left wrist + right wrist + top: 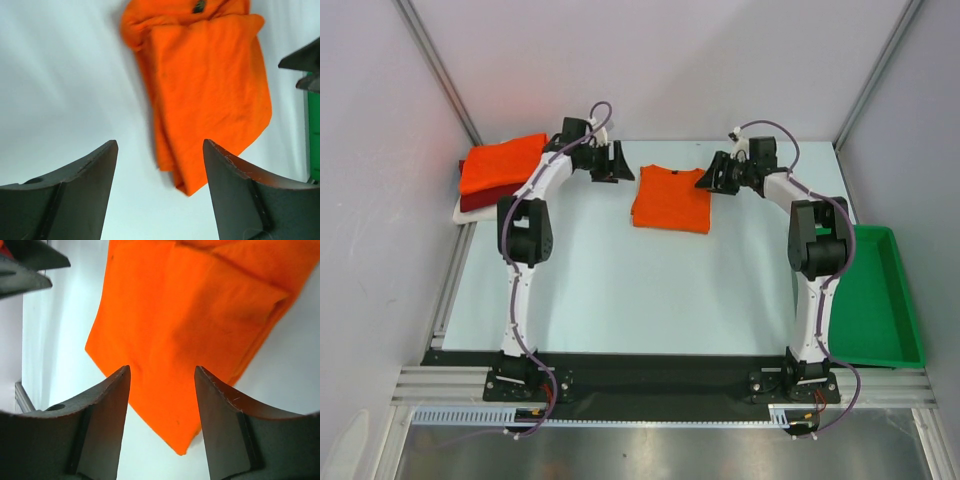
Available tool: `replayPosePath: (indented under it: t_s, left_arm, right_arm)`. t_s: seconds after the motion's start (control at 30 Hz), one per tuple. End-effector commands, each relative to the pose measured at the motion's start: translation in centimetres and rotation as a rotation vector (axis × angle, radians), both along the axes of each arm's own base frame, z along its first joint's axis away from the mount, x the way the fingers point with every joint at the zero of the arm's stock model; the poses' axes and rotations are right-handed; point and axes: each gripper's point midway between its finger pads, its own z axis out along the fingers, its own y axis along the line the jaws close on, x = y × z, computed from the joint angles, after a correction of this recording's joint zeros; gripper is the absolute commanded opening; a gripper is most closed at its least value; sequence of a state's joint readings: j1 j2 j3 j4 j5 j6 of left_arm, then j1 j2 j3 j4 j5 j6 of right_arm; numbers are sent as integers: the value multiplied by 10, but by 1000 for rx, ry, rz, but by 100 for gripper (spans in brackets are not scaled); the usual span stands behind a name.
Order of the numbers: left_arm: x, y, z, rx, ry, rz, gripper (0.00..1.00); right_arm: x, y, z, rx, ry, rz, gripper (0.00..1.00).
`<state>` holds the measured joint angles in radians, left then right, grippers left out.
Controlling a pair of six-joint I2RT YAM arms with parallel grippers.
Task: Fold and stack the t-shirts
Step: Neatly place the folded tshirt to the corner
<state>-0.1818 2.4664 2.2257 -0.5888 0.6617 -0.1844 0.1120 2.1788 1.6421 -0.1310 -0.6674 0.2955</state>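
Observation:
The folded orange t-shirt needs to go on top, so my left gripper will next grab the t-shirt's side edge that faces the stack, with the layers together.
A folded bright orange t-shirt lies flat on the table at the back middle. It also shows in the left wrist view and the right wrist view. My left gripper hangs open just left of its top left corner, empty. My right gripper is open at the shirt's top right corner, with the corner between its jaws but not gripped. A stack at the back left holds an orange t-shirt on a dark red one over a white one.
A green plastic tray sits at the table's right edge. Aluminium frame posts and grey walls close in the back corners. A metal rail runs along the left edge.

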Motion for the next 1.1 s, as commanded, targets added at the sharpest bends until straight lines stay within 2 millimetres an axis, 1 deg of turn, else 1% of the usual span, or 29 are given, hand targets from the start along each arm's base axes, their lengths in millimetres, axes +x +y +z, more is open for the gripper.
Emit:
replayPosePath:
  t_s: [0.0, 0.03, 0.07, 0.1, 0.13, 0.17, 0.2, 0.23, 0.27, 0.3, 0.33, 0.37, 0.4, 0.5, 0.53, 0.57, 0.63, 0.67, 0.73, 0.8, 0.83, 0.87, 0.9, 0.93, 0.97, 1.0, 1.03, 1.07]
  left_arm:
    - [-1, 13, 13, -70, 20, 4, 74]
    - [0, 13, 3, -76, 40, 5, 73]
    - [1, 10, 0, -91, 51, 12, 73]
    - [2, 9, -3, -101, 61, 14, 73]
    - [2, 8, -12, -111, 88, 23, 73]
    - [3, 6, -17, -116, 93, 23, 72]
    - [6, 5, -20, -118, 90, 25, 71]
    - [9, 4, -31, -116, 101, 33, 71]
    - [9, -2, -35, -117, 105, 28, 70]
    - [10, -6, -38, -115, 102, 20, 70]
    - [10, -11, -46, -118, 107, 8, 69]
    - [9, -21, -46, -133, 107, -6, 69]
    - [7, -26, -49, -143, 114, -17, 69]
    - [1, -47, -54, -167, 123, -56, 69]
    - [-1, -52, -58, -169, 128, -64, 69]
    - [-4, -62, -59, -175, 130, -80, 68]
    - [-9, -71, -65, -183, 147, -95, 68]
    - [-13, -80, -66, -194, 148, -115, 68]
    - [-17, -87, -71, -205, 160, -129, 68]
    - [-20, -95, -76, -215, 165, -147, 65]
    - [-21, -97, -73, -218, 161, -153, 63]
    - [-22, -101, -74, -218, 159, -160, 56]
    - [-23, -101, -75, -215, 160, -159, 51]
    - [-22, -100, -70, -209, 144, -163, 47]
    - [-23, -99, -68, -199, 142, -163, 36]
    - [-22, -97, -66, -182, 133, -153, 30]
    - [-22, -92, -55, -173, 117, -152, 19]
    - [-22, -89, -48, -168, 104, -153, 13]
  right_arm:
    - [-9, 22, 21, 43, -41, 58, 59]
    - [-10, 25, 18, 44, -30, 64, 59]
    - [-11, 26, 6, 44, 0, 65, 59]
    - [-11, 27, 1, 43, 12, 65, 59]
    - [-10, 27, -2, 39, 22, 62, 59]
    - [-9, 26, -15, 32, 47, 59, 59]
    - [-9, 25, -19, 30, 55, 56, 59]
    - [-5, 24, -21, 31, 58, 54, 59]
    - [-3, 19, -25, 32, 66, 47, 59]
    - [-1, 15, -37, 24, 86, 34, 59]
    - [1, 12, -40, 21, 92, 27, 59]
    - [5, 9, -41, 22, 90, 19, 59]
    - [7, 4, -45, 18, 97, 6, 59]
    - [10, -4, -49, 17, 115, -10, 59]
    - [10, -5, -54, 18, 130, -16, 59]
    - [10, -5, -55, 19, 132, -19, 59]
    - [9, -5, -62, 22, 147, -23, 59]
    - [9, -4, -63, 24, 150, -23, 59]
    - [7, -4, -70, 19, 163, -23, 59]
    - [6, -3, -72, 17, 167, -21, 59]
    - [5, 0, -73, 17, 170, -15, 59]
    - [5, -1, -70, 15, 165, -17, 59]
    - [3, 0, -69, 15, 164, -13, 59]
    - [2, 0, -67, 16, 162, -14, 59]
    - [3, -2, -58, 13, 138, -11, 59]
    - [3, -1, -50, 9, 119, -7, 59]
    - [2, -4, -38, 4, 93, -2, 59]
    - [0, -6, -41, 4, 102, -5, 60]
